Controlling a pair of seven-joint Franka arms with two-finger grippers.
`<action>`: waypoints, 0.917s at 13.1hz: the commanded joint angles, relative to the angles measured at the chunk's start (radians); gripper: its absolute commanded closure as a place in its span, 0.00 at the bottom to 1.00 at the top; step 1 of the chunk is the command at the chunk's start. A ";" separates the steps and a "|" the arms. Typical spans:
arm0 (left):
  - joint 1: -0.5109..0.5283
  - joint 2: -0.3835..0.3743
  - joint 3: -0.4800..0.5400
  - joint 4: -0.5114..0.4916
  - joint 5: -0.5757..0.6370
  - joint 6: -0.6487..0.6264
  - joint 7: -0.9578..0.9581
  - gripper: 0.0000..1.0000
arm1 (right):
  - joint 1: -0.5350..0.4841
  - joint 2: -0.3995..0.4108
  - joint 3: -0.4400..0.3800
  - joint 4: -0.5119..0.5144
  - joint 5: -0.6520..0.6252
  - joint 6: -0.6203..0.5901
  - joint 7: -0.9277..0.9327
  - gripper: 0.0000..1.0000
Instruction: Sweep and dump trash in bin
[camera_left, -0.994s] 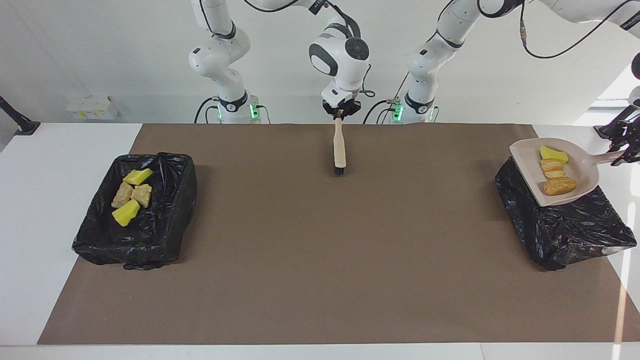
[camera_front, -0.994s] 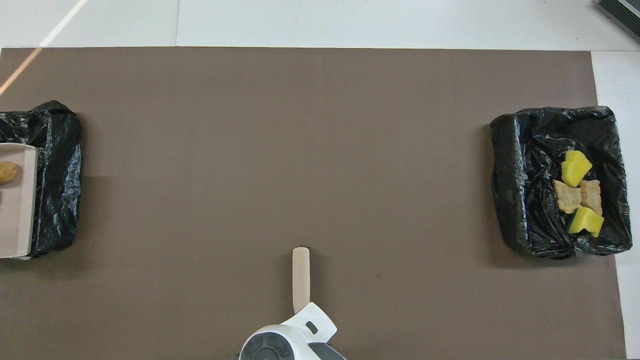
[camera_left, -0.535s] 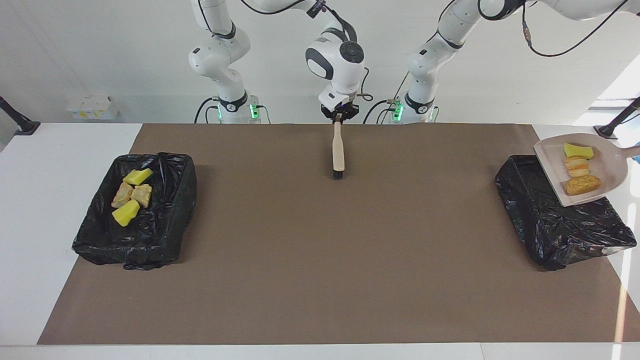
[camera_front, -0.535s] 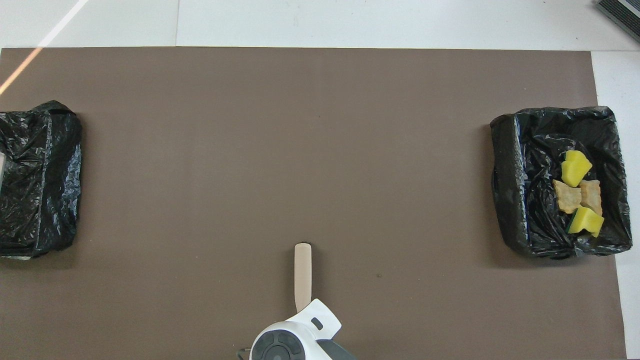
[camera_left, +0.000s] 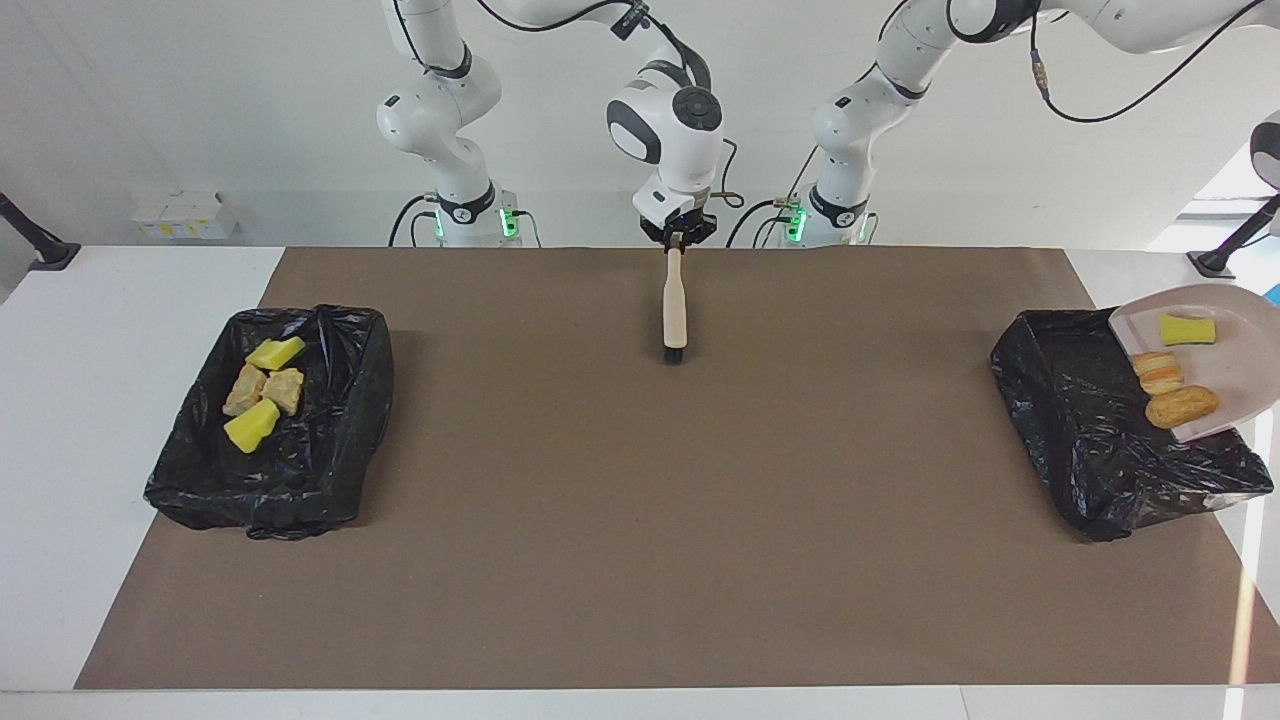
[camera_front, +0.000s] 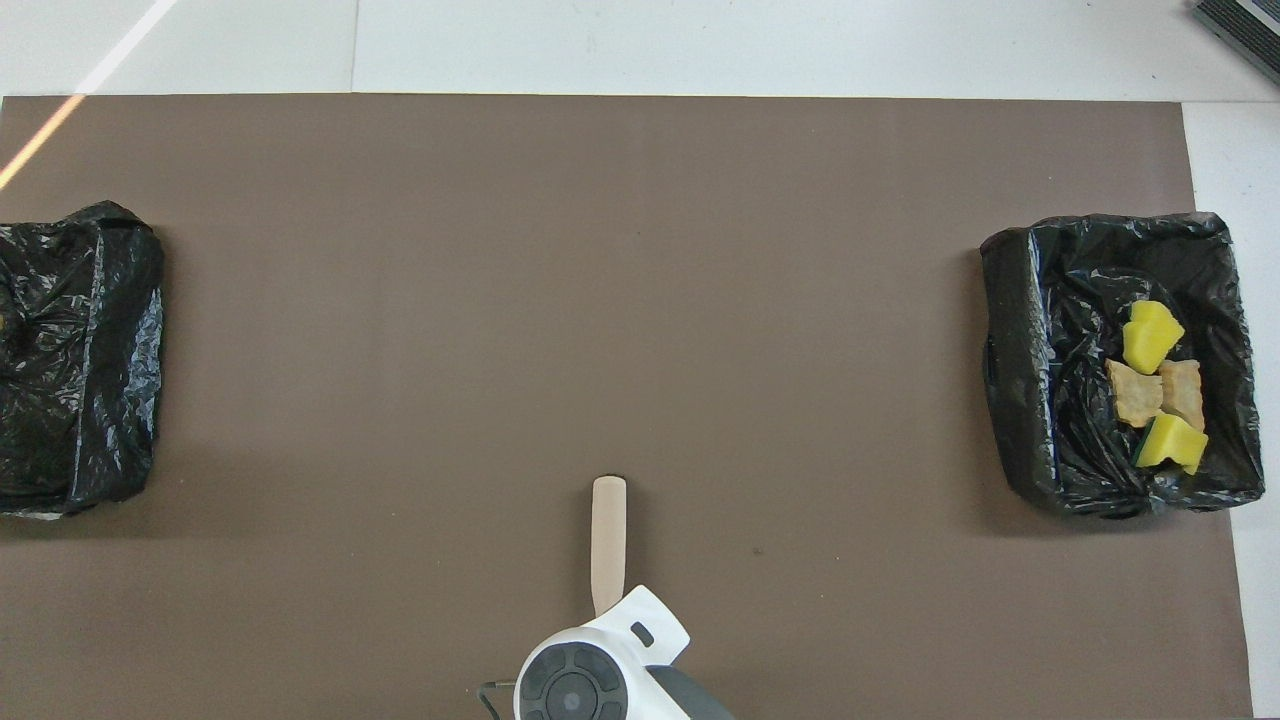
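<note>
The head of the beige brush is close over its shadow on the brown mat, so the brush would rest there. My right gripper is ready to open.
The beige dustpan hangs tilted over the black-lined bin at the left arm's end of the table. It carries three bits of trash: a yellow sponge chunk, a pale beige piece and the orange-brown lump, near its lower lip. The pan's handle and my left gripper are out of view. My right gripper is shut on the handle of the beige brush, which points bristles-down at the mat close to the robots. The brush also shows in the overhead view.
A second black-lined bin at the right arm's end holds several trash bits, yellow and beige; it also shows in the overhead view. The bin at the left arm's end shows at the overhead view's edge. A brown mat covers the table.
The dustpan moved outward toward the left arm's end, tilted more, and its trash slid toward the lip. The left gripper left the view. The right gripper shifted the brush slightly.
</note>
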 joint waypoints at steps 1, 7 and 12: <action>-0.065 -0.072 0.014 -0.091 0.135 0.005 -0.093 1.00 | -0.013 -0.011 0.003 -0.016 0.044 0.024 -0.056 0.96; -0.131 -0.140 0.014 -0.091 0.356 -0.044 -0.179 1.00 | -0.027 0.015 0.000 0.026 0.035 0.047 -0.044 0.06; -0.266 -0.170 0.011 -0.132 0.442 -0.226 -0.340 1.00 | -0.146 -0.105 -0.006 0.061 0.032 0.040 -0.050 0.00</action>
